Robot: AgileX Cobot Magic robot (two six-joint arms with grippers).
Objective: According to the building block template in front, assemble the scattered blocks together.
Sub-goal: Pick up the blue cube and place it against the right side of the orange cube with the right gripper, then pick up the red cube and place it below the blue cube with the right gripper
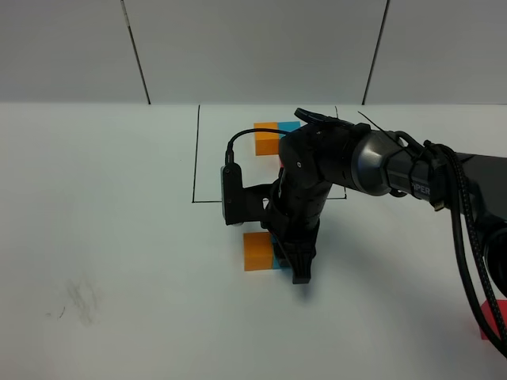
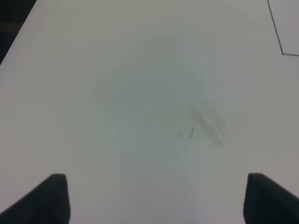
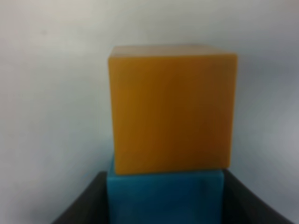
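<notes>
I should let go of the blue block (image 1: 277, 259) with my right gripper now. The block sits low on the tabletop, flush against the orange block, so it would stay standing.
The scattered orange block (image 1: 257, 251) rests on the white table with the blue block (image 1: 277, 259) tight against its right side. My right gripper (image 1: 288, 266) reaches across the middle and points down, shut on the blue block. In the right wrist view the blue block (image 3: 163, 198) sits between both fingers (image 3: 86, 203) and touches the orange block (image 3: 173, 109). The red block (image 1: 493, 321) lies at the far right edge behind cables. The template's orange cube (image 1: 267, 139) and blue cube (image 1: 290, 126) show inside the black frame (image 1: 196, 158); the arm hides most of the rest. My left gripper (image 2: 159, 198) is open over bare table.
The right arm (image 1: 380, 166) and its cables (image 1: 467, 237) span the right half of the table and cover part of the frame. Grey smudges (image 1: 79, 299) mark the table at front left. A corner of the frame line (image 2: 281, 52) shows in the left wrist view.
</notes>
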